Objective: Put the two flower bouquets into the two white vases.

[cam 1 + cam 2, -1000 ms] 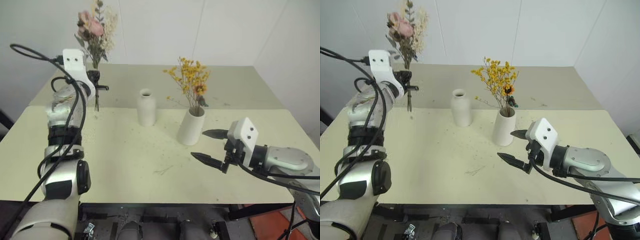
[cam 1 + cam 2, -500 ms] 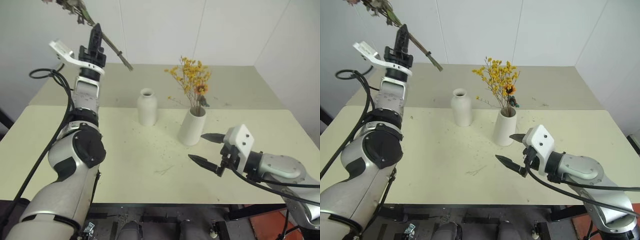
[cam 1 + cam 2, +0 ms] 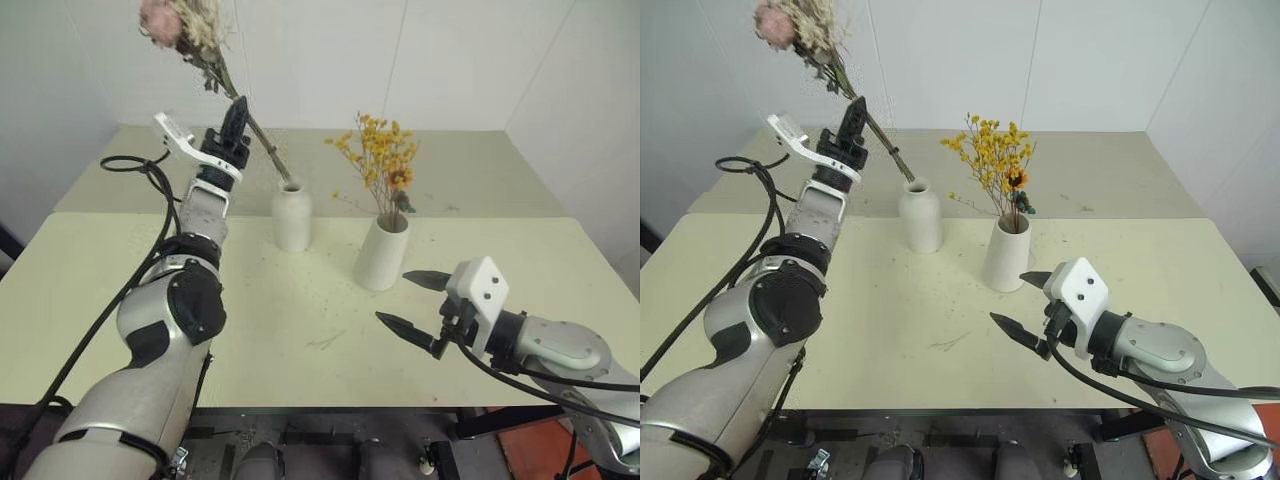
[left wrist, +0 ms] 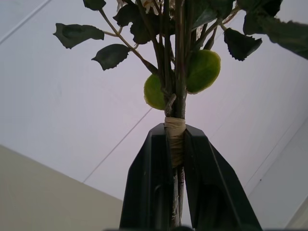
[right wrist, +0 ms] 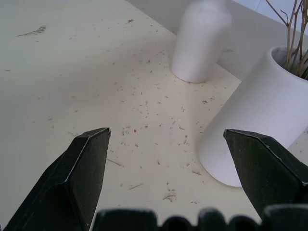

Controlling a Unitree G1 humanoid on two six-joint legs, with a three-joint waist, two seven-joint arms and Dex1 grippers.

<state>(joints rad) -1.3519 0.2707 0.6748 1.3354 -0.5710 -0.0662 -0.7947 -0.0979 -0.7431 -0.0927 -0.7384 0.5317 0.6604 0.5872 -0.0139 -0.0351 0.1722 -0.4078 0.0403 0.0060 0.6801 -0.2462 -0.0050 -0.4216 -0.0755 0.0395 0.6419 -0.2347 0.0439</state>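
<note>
The rose bouquet's stem ends barely reach the opening of the bottle-shaped white vase (image 3: 291, 187), so it's too early to let go. The left gripper should stay closed on the bouquet and move about 5 cm across toward the vase and about 4 cm down first, so that the stems go in deeper.
My left gripper (image 3: 237, 118) is raised over the back left of the table and shut on the tied stems of the rose bouquet (image 3: 182, 22). The bouquet leans, with its pink heads up to the left. Its stem ends reach the mouth of the bottle-shaped white vase (image 3: 292, 222). In the left wrist view the fingers (image 4: 144, 192) clamp the taped stems (image 4: 174, 139). The yellow-orange bouquet (image 3: 384, 160) stands in the wide-mouthed white vase (image 3: 380, 255). My right gripper (image 3: 393, 297) hovers open in front of that vase, holding nothing, and both vases (image 5: 199, 43) (image 5: 255, 130) lie beyond it.
The pale table (image 3: 300, 320) is strewn with small dried crumbs and a loose sprig (image 3: 327, 341) near the front middle. A white wall rises just behind the table's far edge. My left arm's black cable (image 3: 120, 165) loops over the table's left side.
My left arm has swung right and rolled. The rose bouquet went from upright at the far left to leaning with its stem ends at the bottle vase's mouth. My right gripper stayed put.
</note>
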